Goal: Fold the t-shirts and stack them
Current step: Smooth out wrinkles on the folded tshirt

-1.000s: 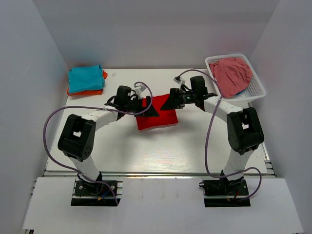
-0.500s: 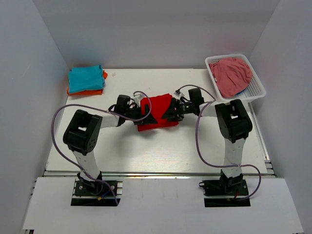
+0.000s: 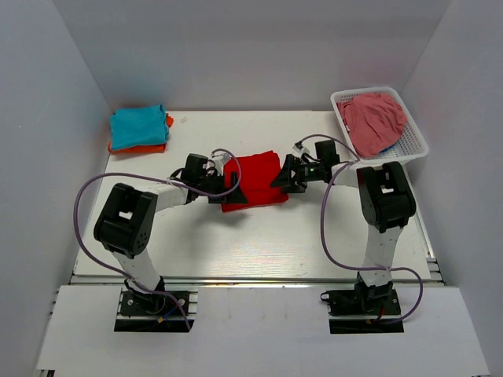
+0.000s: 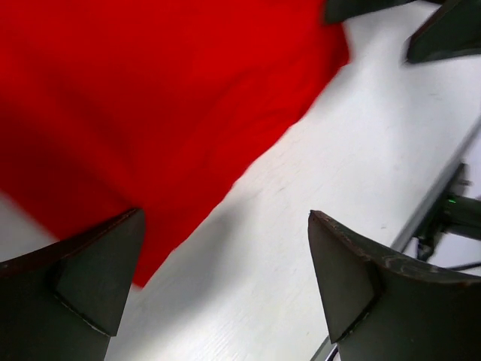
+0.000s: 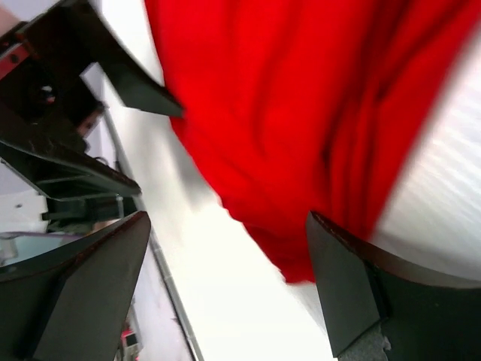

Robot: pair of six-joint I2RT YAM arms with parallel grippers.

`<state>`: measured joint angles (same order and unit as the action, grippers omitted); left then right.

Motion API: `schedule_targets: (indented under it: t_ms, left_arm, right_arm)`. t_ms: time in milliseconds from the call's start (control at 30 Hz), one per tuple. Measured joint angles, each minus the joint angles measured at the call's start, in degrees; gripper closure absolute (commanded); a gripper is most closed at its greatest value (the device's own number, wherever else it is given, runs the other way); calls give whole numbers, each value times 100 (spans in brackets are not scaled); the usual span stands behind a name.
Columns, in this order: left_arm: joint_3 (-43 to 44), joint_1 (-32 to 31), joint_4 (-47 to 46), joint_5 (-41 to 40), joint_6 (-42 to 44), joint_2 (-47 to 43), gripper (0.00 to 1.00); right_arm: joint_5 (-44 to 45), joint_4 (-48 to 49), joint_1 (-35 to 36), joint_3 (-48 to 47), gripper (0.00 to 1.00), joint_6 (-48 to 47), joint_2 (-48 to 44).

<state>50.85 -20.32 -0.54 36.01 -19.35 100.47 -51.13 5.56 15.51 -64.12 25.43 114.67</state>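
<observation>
I should grab the left side of the folded red t-shirt with my left gripper, so the rest stays free to lay onto the stack.
The bright red t-shirt (image 3: 255, 181) lies folded on the white table, between my two grippers. My left gripper (image 3: 233, 191) is open and empty at the shirt's left near corner; in the left wrist view the red cloth (image 4: 150, 98) fills the upper left, beyond the fingertips. My right gripper (image 3: 284, 179) is open and empty at the shirt's right edge; in the right wrist view the red cloth (image 5: 301, 113) lies ahead of the spread fingers. The folded teal shirt (image 3: 138, 126) sits on the orange one (image 3: 141, 148) at the back left.
A white basket (image 3: 412, 146) at the back right holds a pink cloth (image 3: 373, 119). White walls enclose the table on the left, back and right. Purple cables loop from both arms.
Both grippers have come down towards the red shirt at its left and right sides. The shirt has settled flat in a folded shape.
</observation>
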Motion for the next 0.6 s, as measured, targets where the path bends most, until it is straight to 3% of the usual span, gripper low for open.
schedule_targets:
  t_ms: [300,433,600]
  left_arm:
    - [981,52,1832,-1095,297,-573,0]
    - [1416,74,2260,-1899,118,-887,0]
    - [1908,85,2704,-2719,-63,-592,0]
  right_arm:
    - [365,-1067,-173,-256,10,-682,-494]
    - [758,-1322,-122,-254,10,-868,-1392]
    - [1670,-1325,-74,109,10,-918,-2723]
